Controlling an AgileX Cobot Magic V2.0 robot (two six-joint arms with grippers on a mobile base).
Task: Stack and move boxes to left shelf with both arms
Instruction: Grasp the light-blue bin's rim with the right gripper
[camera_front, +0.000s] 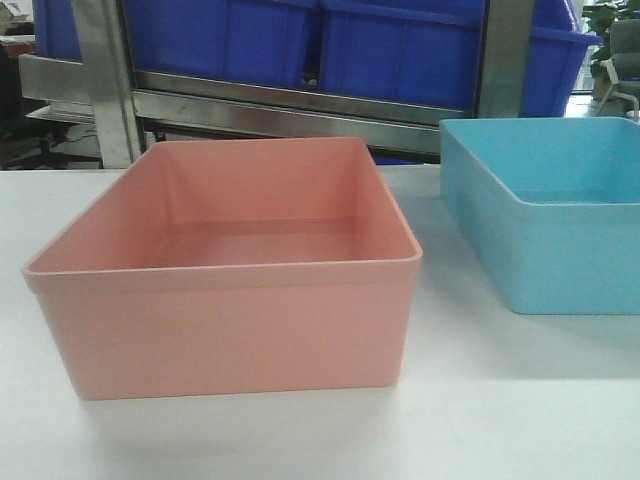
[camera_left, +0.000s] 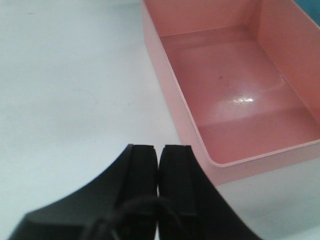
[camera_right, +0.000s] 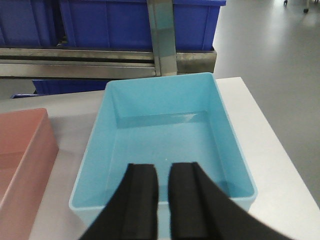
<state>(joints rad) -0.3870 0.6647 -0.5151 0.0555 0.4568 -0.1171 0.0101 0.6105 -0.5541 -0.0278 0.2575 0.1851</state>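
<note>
Next, my right gripper grabs the light blue box's rim along a side, to stack the light blue box (camera_front: 570, 250) on the salmon-pink box.
The salmon-pink box (camera_front: 240, 320) stands empty and upright on the white table (camera_front: 500, 410), left of centre. The light blue box (camera_front: 570, 250) stands apart from it on the right, also empty. In the left wrist view my left gripper (camera_left: 158, 146) hovers over bare table just left of the pink box's (camera_left: 235, 95) near corner, its fingers pressed together on nothing. In the right wrist view my right gripper (camera_right: 164, 167) hangs over the blue box's (camera_right: 165, 125) near rim, its fingers a narrow gap apart with nothing between them. The left shelf is out of view.
Behind the table runs a steel rack rail (camera_front: 290, 105) with an upright post (camera_front: 105, 80) and big dark blue crates (camera_front: 400, 50) on it. The table's right edge (camera_right: 280, 150) drops to grey floor. A strip of table separates the two boxes.
</note>
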